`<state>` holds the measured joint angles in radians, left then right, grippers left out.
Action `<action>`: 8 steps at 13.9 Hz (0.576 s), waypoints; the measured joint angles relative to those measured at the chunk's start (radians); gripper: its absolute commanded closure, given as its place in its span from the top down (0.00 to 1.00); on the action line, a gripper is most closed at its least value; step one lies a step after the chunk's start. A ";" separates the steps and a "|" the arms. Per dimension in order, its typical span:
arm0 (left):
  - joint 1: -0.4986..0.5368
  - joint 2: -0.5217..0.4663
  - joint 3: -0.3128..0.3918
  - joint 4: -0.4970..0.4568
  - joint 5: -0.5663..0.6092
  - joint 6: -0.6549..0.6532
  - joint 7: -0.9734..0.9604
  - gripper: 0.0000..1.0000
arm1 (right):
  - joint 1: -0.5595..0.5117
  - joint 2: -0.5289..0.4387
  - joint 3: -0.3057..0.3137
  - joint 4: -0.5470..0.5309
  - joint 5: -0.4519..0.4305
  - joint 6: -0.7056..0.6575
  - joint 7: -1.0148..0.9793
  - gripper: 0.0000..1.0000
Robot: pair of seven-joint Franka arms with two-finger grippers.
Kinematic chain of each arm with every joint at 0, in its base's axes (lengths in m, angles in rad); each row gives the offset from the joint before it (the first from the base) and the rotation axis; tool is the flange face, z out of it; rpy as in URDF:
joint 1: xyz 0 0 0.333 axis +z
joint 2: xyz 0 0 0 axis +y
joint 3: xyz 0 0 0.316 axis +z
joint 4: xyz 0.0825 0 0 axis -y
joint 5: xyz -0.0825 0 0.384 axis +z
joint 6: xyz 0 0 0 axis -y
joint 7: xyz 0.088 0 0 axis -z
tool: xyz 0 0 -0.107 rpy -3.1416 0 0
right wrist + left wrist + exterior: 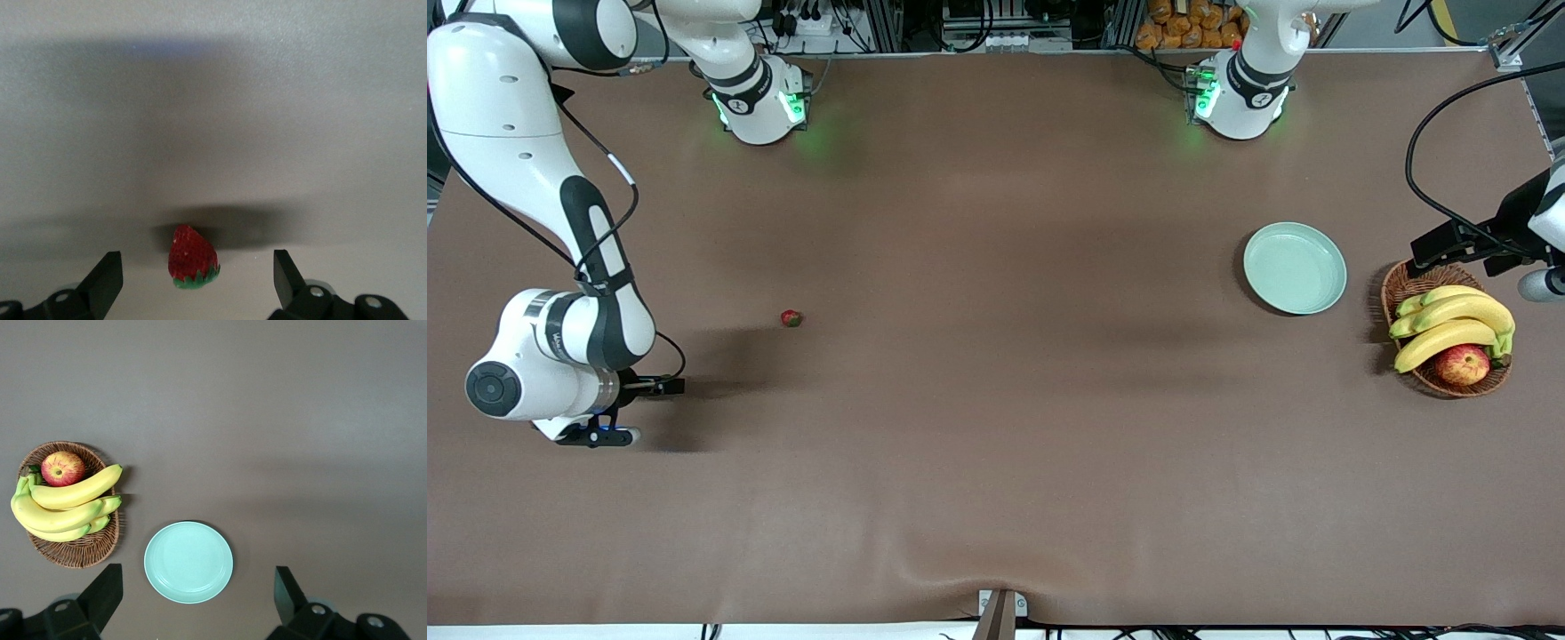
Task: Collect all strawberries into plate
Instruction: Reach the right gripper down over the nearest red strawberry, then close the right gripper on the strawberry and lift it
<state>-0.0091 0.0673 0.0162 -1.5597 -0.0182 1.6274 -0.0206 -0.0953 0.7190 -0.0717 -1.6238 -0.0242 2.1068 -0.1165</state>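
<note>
I should close my right gripper now, and it would hold the strawberry. In the right wrist view, my right gripper's fingers reach down beside the strawberry's red body, near its green cap [198,279].
One strawberry [791,317], red with a green cap, lies on the brown table toward the right arm's end. My right gripper [596,436] hangs low there, its fingers showing under the wrist. In the right wrist view a strawberry [193,265] lies on the table, apart from the fingers of my open right gripper [197,261]; I cannot tell whether it is the same berry. The mint-green plate [1295,268] sits empty toward the left arm's end. My left gripper [198,573] is open, high over the plate [189,561], holding nothing.
A wicker basket [1403,289] holding bananas [1449,324] and an apple [1462,364] stands beside the plate at the left arm's end. In the left wrist view the basket [77,550] shows beside the plate. Both arm bases stand at the table's back edge.
</note>
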 measured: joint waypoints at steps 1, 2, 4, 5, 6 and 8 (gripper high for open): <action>0.000 0.000 0.000 0.000 0.000 0.000 0.000 1.00 | 0.000 0.000 0.000 -0.001 0.000 0.000 0.000 0.92; 0.000 0.000 0.000 0.000 0.000 0.000 0.000 1.00 | 0.000 0.000 0.000 -0.002 0.000 0.000 0.000 0.71; 0.000 0.000 0.000 0.000 0.000 0.000 0.000 1.00 | 0.000 0.000 0.000 -0.004 0.010 0.000 -0.001 0.17; 0.000 0.000 0.000 0.000 0.000 0.000 0.000 1.00 | 0.000 0.000 0.000 -0.005 0.032 0.000 -0.001 0.02; 0.000 0.001 0.000 0.000 0.000 0.000 0.000 1.00 | 0.000 0.000 0.000 -0.005 0.059 0.000 -0.001 0.00; 0.000 0.005 0.000 0.000 0.000 0.000 0.000 1.00 | 0.000 0.000 0.000 -0.005 0.084 0.002 -0.002 0.00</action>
<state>-0.0093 0.0722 0.0157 -1.5600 -0.0182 1.6274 -0.0206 -0.0953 0.7195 -0.0717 -1.6289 0.0593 2.1085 -0.1184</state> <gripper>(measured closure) 0.000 0.630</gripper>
